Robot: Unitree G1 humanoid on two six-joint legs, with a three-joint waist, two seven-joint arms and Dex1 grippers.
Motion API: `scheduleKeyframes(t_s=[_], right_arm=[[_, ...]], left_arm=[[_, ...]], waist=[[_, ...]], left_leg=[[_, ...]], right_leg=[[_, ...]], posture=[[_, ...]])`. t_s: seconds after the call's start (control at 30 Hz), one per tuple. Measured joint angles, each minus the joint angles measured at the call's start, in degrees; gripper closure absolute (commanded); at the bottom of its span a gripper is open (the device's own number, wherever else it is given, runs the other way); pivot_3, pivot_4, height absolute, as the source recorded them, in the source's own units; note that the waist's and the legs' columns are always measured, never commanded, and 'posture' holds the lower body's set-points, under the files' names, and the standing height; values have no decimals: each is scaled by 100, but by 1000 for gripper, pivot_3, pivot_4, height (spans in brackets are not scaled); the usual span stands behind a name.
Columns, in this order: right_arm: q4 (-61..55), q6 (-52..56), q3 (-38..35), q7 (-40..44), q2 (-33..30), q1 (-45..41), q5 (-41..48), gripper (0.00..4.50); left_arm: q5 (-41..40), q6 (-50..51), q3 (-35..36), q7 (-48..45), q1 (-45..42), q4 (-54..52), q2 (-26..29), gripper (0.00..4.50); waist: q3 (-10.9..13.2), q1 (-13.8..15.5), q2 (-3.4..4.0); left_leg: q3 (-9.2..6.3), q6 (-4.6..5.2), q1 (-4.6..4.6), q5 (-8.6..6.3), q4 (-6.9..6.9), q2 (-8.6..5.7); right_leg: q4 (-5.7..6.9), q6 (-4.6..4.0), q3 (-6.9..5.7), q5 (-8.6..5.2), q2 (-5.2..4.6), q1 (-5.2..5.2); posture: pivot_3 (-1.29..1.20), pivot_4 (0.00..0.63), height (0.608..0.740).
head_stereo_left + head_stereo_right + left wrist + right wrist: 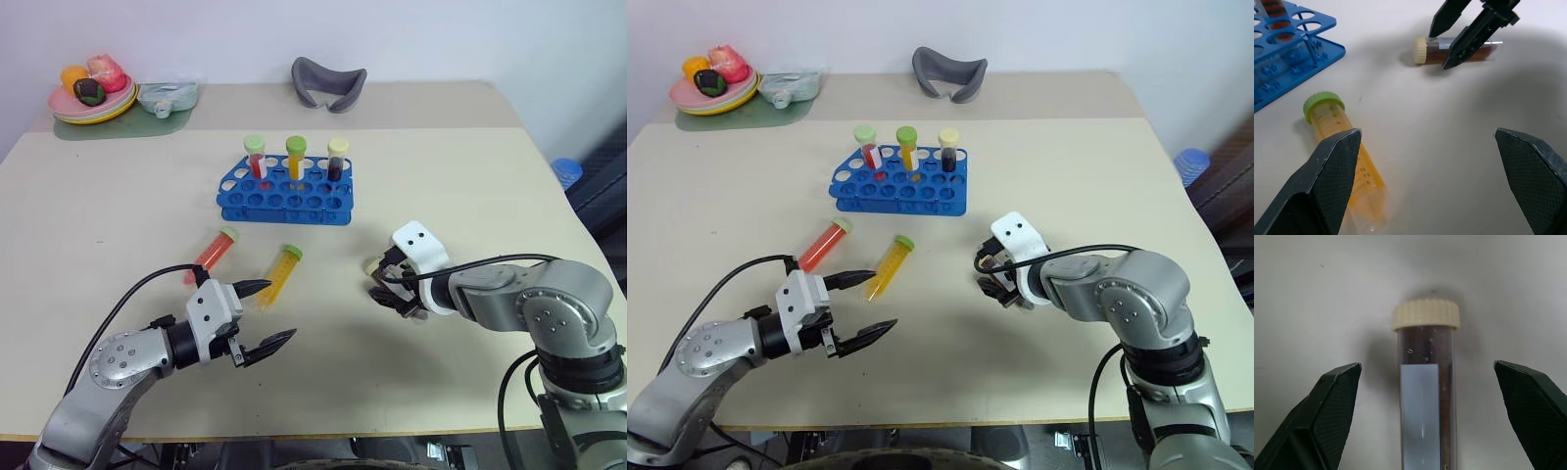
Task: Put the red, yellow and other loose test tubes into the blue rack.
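My right gripper should close on the dark tube now, because my fingers reach down beside the tube below its cream cap [1426,313].
The blue rack [285,192] stands at mid-table with three capped tubes upright in its back row. Two loose tubes lie in front of it: a red one [211,253] and a yellow one [279,274], both green-capped. My left gripper [280,311] hovers open just on the near side of the yellow tube [1344,156], empty. A third loose tube [1425,396], dark brown with a cream cap, lies to the right. My right gripper [1425,366] points down over it, open, one finger on each side, not clamped. The left wrist view also shows that gripper [1439,50] straddling the dark tube [1430,51].
A plate of fruit [93,98] on a green mat and a clear packet [167,95] sit at the far left corner. A grey curved object [328,83] lies at the far edge. A blue item [566,171] sits beyond the table's right edge.
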Motion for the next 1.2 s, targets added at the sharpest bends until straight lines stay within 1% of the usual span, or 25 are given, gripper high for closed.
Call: scheduleKeyframes(t_s=[0.1,0.27,0.33,0.57,0.83,0.93,1.0,1.2], right_arm=[[362,-1,18,-512,-22,-137,649,65],[708,-8,359,-1359,-443,-414,1684,65],[793,-3,497,-1598,-512,-520,1941,65],[1076,-14,911,-2195,-623,-846,2450,65],[1419,-4,1207,-2396,-626,-1168,2664,65],[1516,-8,1275,-2395,-609,-1232,2672,883],[1538,-14,1322,-2395,-594,-1271,2672,1788],[1672,2,1395,-2405,-555,-1413,2657,1788]], left_arm=[[-43,75,-58,-25,-67,-23,19,52],[-46,118,-128,-7,-43,-46,45,52],[-45,125,-147,-10,28,-92,64,52],[-9,123,-245,-12,139,-121,117,52],[15,117,-377,-11,1,-119,112,52],[19,100,-401,-11,2,-118,108,0],[19,93,-402,-11,1,-117,108,0],[24,71,-402,-11,38,-60,107,0]], waist=[[0,0,0],[-1,5,0],[-1,3,0],[-1,2,-1],[-4,-8,-1],[-5,-6,-1],[-6,-1,-1],[-6,-2,-1]], left_leg=[[-1,0,0,0,1,0],[-1,0,0,0,4,0],[-1,0,0,0,4,1],[-2,1,0,0,11,1],[-2,1,2,0,18,3],[-2,1,4,0,25,4],[-2,1,3,0,32,4],[-2,3,0,-1,45,4]], right_leg=[[2,0,0,0,1,0],[2,0,0,0,0,1],[2,0,0,0,0,2],[2,0,0,0,1,5],[3,-2,1,1,5,8],[3,-3,1,1,6,12],[3,-3,1,1,6,15],[3,-4,2,1,6,18]], posture=[[0,150,740],[0,150,740],[0,150,740],[0,150,740],[0,150,740],[0,150,740],[0,150,740],[0,150,740]])
